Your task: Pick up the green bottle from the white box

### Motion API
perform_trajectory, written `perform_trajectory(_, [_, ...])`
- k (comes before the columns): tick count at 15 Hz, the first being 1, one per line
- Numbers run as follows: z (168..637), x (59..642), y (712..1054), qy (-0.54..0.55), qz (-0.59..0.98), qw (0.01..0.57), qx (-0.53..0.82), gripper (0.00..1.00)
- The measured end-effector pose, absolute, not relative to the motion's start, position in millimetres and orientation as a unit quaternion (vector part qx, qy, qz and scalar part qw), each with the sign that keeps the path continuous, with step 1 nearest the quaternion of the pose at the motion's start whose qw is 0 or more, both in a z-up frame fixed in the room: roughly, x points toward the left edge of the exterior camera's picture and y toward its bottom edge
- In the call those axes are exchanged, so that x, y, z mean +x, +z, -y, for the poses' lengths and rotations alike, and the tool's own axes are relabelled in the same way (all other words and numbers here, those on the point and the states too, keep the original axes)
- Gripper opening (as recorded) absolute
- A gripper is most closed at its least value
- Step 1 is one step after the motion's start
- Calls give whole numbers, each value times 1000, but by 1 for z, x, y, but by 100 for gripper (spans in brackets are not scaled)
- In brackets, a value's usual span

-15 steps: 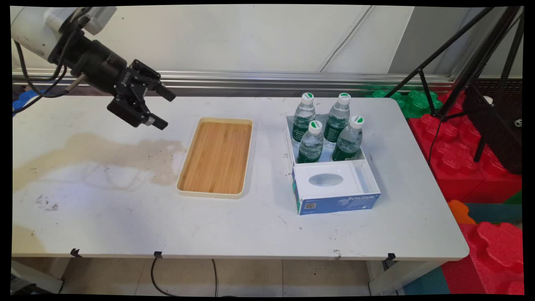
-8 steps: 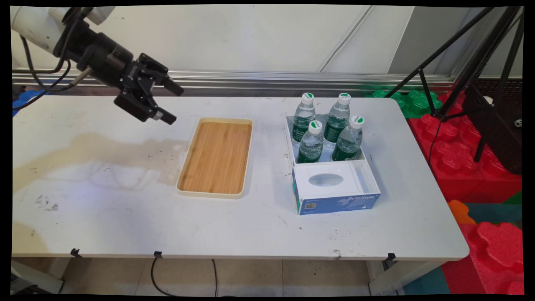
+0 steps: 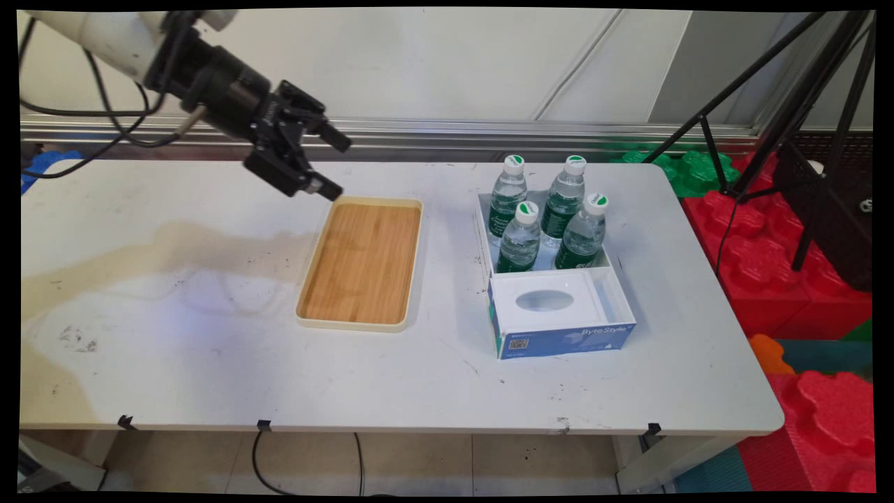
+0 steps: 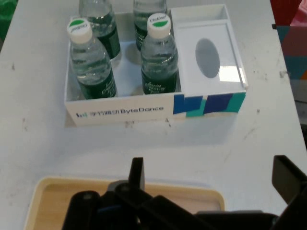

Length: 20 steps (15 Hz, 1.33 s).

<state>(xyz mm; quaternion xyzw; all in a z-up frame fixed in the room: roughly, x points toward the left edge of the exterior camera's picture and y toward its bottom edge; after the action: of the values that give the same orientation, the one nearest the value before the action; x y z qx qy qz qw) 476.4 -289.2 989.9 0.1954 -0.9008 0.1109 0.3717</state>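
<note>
Next, my gripper grabs the clear water bottle by its green-labelled body (image 3: 517, 256) to stand it on the wooden tray (image 3: 361, 262).
My black gripper (image 3: 337, 166) hangs open and empty in the air above the far left corner of the wooden tray (image 3: 361, 262). One finger points at the wall rail, the other ends by the tray's far rim. In the hand view the two fingers (image 4: 136, 173) stand wide apart over the tray (image 4: 53, 201), and nothing lies between them (image 4: 211, 175). Beyond the tray stands a white and blue box (image 4: 120, 112) with several green-labelled water bottles (image 4: 91, 64) in it. In the main view that box (image 3: 559, 328) is at the right, its bottles (image 3: 520, 237) at its far end.
The box's near part is a white lid with an oval hole (image 3: 545, 301). The arm's brownish shadow (image 3: 174, 251) falls over the table left of the tray. Red and green foam blocks (image 3: 789, 279) and a black tripod (image 3: 803, 126) stand off the table's right end.
The gripper has travelled to the right and slightly up, from over the bare table left of the tray to the tray's far left corner. Its fingers have stayed open.
</note>
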Motion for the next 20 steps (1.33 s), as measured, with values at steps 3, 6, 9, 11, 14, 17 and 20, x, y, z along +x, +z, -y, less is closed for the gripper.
perform_trajectory(3, [300, 457, 986, 112, 900, 374, 194, 100])
perform_trajectory(6, [310, 440, 980, 113, 901, 373, 193, 100])
perform_trajectory(9, [322, 420, 970, 113, 902, 370, 191, 100])
perform_trajectory(11, [332, 403, 960, 113, 905, 364, 186, 100])
perform_trajectory(14, [344, 385, 948, 114, 908, 358, 183, 100])
perform_trajectory(17, [357, 362, 933, 113, 912, 352, 179, 100])
perform_trajectory(20, [368, 344, 919, 111, 914, 348, 179, 100])
